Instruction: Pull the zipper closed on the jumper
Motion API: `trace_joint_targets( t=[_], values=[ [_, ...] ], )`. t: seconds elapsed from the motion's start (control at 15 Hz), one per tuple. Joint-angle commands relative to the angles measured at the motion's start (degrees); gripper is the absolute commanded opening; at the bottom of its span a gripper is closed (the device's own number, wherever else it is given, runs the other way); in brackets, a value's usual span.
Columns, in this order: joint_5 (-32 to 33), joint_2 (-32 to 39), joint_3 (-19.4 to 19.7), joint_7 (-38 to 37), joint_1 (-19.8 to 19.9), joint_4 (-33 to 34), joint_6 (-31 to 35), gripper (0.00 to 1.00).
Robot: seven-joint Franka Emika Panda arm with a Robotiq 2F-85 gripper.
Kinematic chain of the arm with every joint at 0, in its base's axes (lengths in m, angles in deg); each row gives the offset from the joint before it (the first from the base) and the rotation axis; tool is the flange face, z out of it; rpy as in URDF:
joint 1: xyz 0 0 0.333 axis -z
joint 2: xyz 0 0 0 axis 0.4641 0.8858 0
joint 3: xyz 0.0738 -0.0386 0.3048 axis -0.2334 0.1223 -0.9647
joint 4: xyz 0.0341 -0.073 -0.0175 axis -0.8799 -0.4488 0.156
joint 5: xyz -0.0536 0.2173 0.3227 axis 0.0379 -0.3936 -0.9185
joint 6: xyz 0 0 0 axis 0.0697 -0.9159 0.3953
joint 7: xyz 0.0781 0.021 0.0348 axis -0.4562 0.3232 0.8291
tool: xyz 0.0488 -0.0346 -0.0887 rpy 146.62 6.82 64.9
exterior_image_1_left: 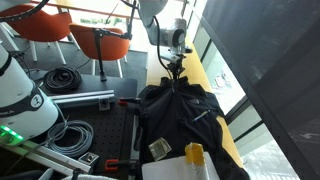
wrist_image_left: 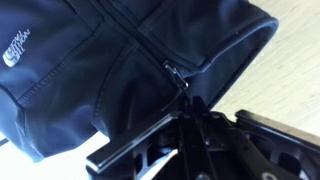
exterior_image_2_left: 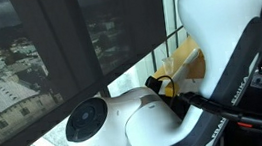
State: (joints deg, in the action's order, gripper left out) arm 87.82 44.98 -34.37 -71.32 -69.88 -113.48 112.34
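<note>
The slider (wrist_image_left: 176, 76) is at the collar's edge and the zipper line behind it is closed, so my gripper needs to let go of the zipper pull.
The black jumper (exterior_image_1_left: 190, 112) lies spread on a light wooden table (exterior_image_1_left: 232, 140). In the wrist view the jumper (wrist_image_left: 90, 80) covers the upper left of the frame, with its zipper line running down to the slider (wrist_image_left: 176, 76) near the collar end. My gripper (exterior_image_1_left: 173, 68) hangs over the far end of the jumper. In the wrist view its fingers (wrist_image_left: 190, 103) are pressed together right at the zipper pull, whose tab runs into the fingertips. In an exterior view the arm's white body (exterior_image_2_left: 127, 124) hides nearly all of the jumper.
A yellow object (exterior_image_1_left: 194, 152) and a white box (exterior_image_1_left: 180, 170) sit at the jumper's near end. Orange chairs (exterior_image_1_left: 105, 45), coiled cables (exterior_image_1_left: 60, 78) and a white robot base (exterior_image_1_left: 20, 95) stand beside the table. A window wall (exterior_image_1_left: 270, 70) borders the other side.
</note>
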Motion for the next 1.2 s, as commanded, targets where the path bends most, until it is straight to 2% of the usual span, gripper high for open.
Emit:
trace_joint_targets(
  t=[0.0, 0.2, 0.6, 0.93, 1.13],
  values=[
    [-0.11, 1.36, -0.4, 1.08, -0.37, 3.54, -1.49, 0.34],
    [0.05, -0.49, -0.23, 0.94, -0.4, 1.88, -0.52, 0.55],
    [1.0, -10.06, 0.82, -0.25, 0.16, -9.15, 2.74, 0.98],
    [1.89, -20.98, 2.51, -2.61, 0.79, -20.13, 3.56, 1.0],
    [0.93, -27.99, 2.53, -5.13, 2.48, -25.95, 2.16, 1.0]
  ],
)
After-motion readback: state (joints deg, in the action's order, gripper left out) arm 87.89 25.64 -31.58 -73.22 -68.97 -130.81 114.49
